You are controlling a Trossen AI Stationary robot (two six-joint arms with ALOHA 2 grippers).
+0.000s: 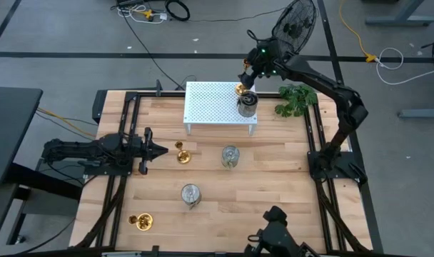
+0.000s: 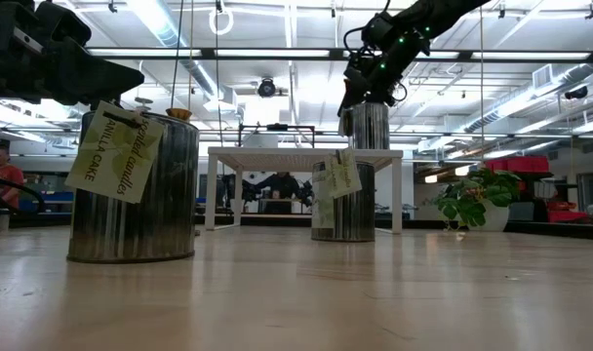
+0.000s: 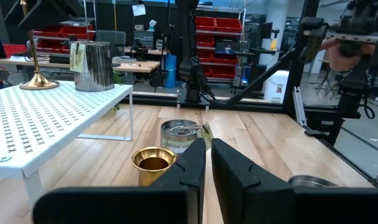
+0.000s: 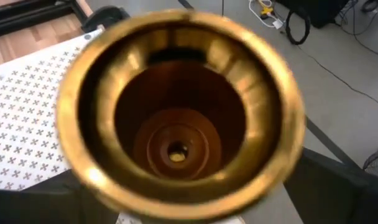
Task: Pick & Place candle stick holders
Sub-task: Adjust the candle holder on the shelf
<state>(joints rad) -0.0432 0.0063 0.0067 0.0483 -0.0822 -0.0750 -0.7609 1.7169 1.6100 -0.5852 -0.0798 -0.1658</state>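
Observation:
The gold candle stick holder needs to shift across the white perforated rack (image 1: 210, 107) (image 4: 27, 118). My right gripper should grab it by the holder's stem next.
A gold candle stick holder (image 1: 240, 88) stands upright by its round base (image 3: 38, 83) on the white perforated rack (image 1: 210, 107), beside a squat silver candle tin (image 1: 247, 106). My right gripper (image 1: 244, 80) hovers open just over the gold holder, whose cup (image 4: 176, 118) fills the right wrist view. On the table stand a gold holder (image 1: 182, 152), two silver candle tins and another gold holder (image 1: 140, 222). My left gripper (image 1: 163, 150) waits shut and level at the table's left, pointing at the nearest gold holder (image 3: 153, 163). My right gripper comes slanting down from the table's far right, with its dark fingers (image 4: 338, 186) on either side of the gold holder's cup. The cup hides the fingertips, and I cannot tell whether they touch it. The holder stays upright on the rack.
A green leafy plant (image 1: 297, 100) stands just right of the rack, close under my right arm. Black frame rails (image 1: 313, 135) run along the table's sides. The wooden table (image 1: 274, 193) has a black device jutting in over its near right.

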